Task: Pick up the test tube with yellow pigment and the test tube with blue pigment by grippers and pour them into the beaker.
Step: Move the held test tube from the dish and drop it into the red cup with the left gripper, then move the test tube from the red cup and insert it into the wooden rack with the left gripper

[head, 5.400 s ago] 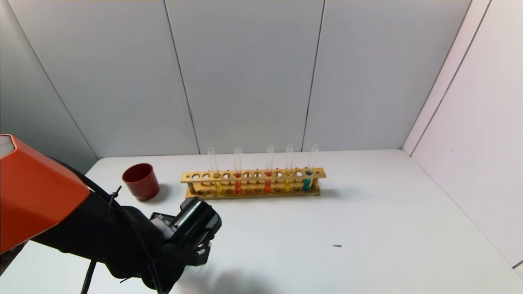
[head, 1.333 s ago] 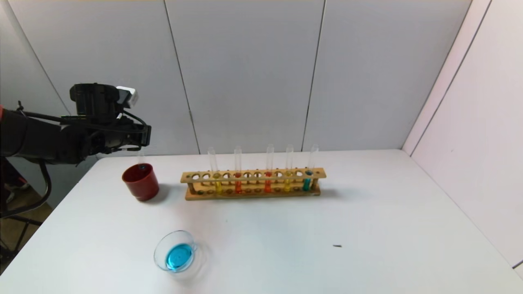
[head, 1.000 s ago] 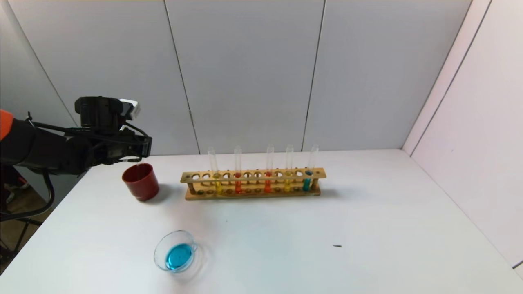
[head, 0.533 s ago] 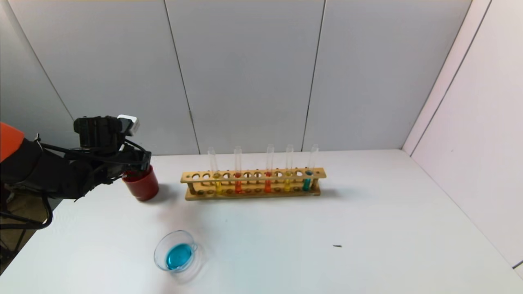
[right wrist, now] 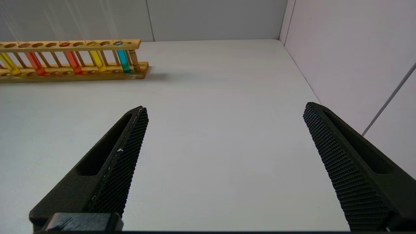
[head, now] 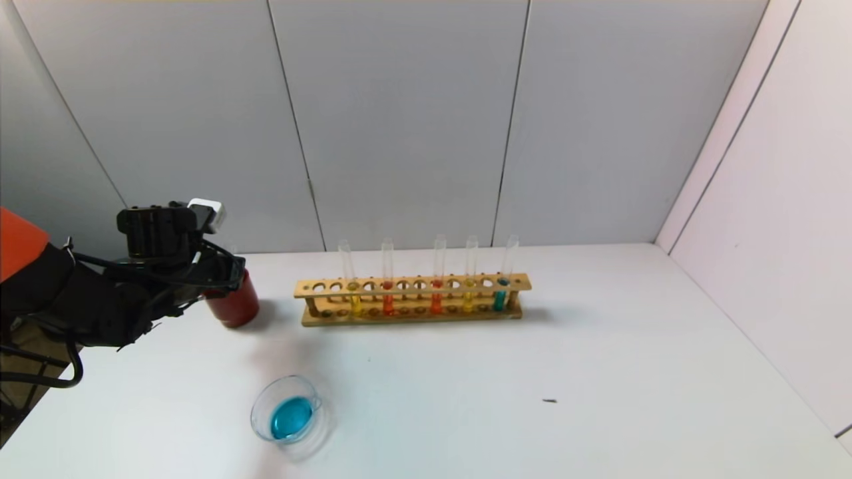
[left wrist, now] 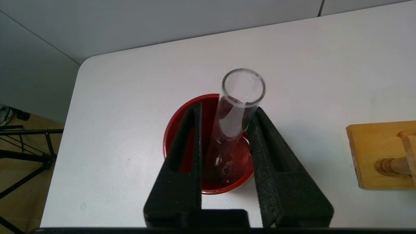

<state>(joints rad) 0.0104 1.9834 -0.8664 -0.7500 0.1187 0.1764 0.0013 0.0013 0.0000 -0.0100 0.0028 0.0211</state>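
Note:
My left gripper grips the yellow tube by its clear upper end (head: 347,259) next, since the wooden rack (head: 413,284) surrounds the lower half of the yellow tube.
My left gripper (head: 229,274) is over the dark-red cup (head: 234,307) at the table's back left. In the left wrist view its fingers (left wrist: 191,136) stand apart around an empty clear test tube (left wrist: 232,123). The tube stands tilted in the cup (left wrist: 175,130), against one finger and clear of the other. The beaker (head: 287,416) at the front left holds blue liquid. Two tubes with yellow pigment (head: 355,304) (head: 468,301) and one with blue pigment (head: 499,299) stand in the wooden rack (head: 413,284). My right gripper (right wrist: 224,110) is open and empty over bare table, out of the head view.
Two tubes with orange-red liquid (head: 388,304) stand in the rack. A small dark speck (head: 549,400) lies on the table at the right. Grey wall panels close the back, and a white wall closes the right side. The table's left edge is beside the cup.
My left gripper left the beaker, rose over the red cup, then came down with the empty tube. The tube now rests in the cup and the fingers stand apart.

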